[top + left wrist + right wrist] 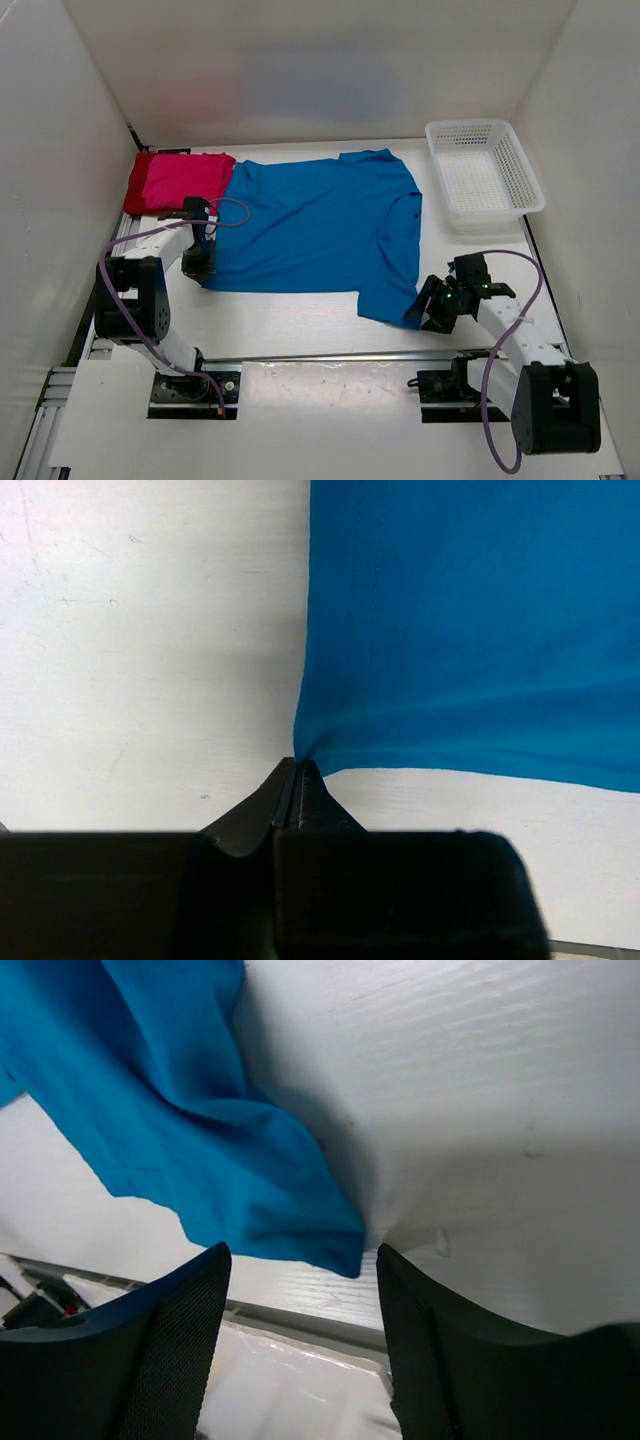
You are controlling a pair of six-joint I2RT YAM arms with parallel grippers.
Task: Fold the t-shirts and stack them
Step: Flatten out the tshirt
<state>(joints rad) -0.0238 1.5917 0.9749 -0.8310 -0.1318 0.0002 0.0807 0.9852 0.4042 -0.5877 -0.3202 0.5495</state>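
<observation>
The blue t-shirt (315, 225) needs to be spread straight for folding, so my right gripper should next grab its loose near corner (412, 321), opposite my left gripper's corner.
A bright blue t-shirt (315, 225) lies spread on the white table, its right side folded inward. My left gripper (198, 268) is shut on its near left corner; in the left wrist view the blue t-shirt (470, 620) bunches into the pinched fingertips (297, 770). My right gripper (428, 305) stands open just off the near right corner. In the right wrist view that corner of the blue t-shirt (230, 1160) hangs loose between the spread fingers (180, 1320). A folded pink t-shirt (185, 178) rests on a dark red t-shirt (137, 185) at the far left.
A white plastic mesh basket (483, 178) stands at the far right of the table. White walls close in the left, back and right sides. A metal rail (330, 355) runs along the near table edge by the arm bases.
</observation>
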